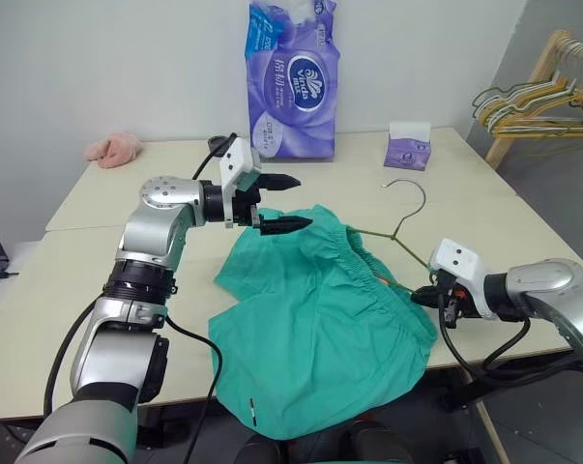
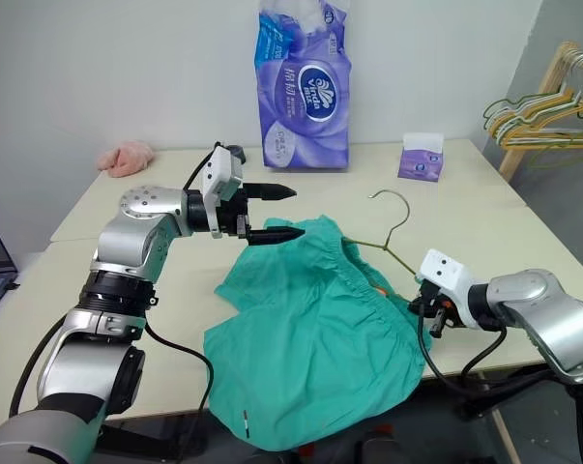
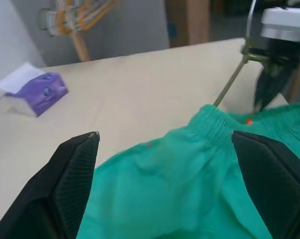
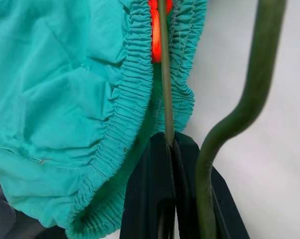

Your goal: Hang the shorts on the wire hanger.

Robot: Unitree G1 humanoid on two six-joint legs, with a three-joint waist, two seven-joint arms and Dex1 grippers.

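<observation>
My left gripper grabs the shorts (image 1: 320,329) by the gathered waistband (image 1: 337,232) next, which stands up in a fold while the shorts' legs lie spread and slack.
The teal shorts (image 1: 320,329) lie spread on the table, with their lower part hanging over the front edge. The wire hanger (image 1: 407,198) lies at their right; its hook curls up and its frame runs into the gathered waistband (image 4: 135,99). My right gripper (image 1: 419,298) is at the shorts' right edge, shut on a thin wire (image 4: 164,99) of the hanger. An orange bit (image 4: 154,30) shows inside the waistband. My left gripper (image 1: 301,203) hovers open above the shorts' far left corner, holding nothing.
A purple tissue pack (image 1: 293,77) stands at the back of the table (image 1: 98,280), with a small purple tissue box (image 1: 408,150) to its right and a pink cloth (image 1: 114,148) at the far left. A rack of coated hangers (image 1: 533,101) stands off the table's right.
</observation>
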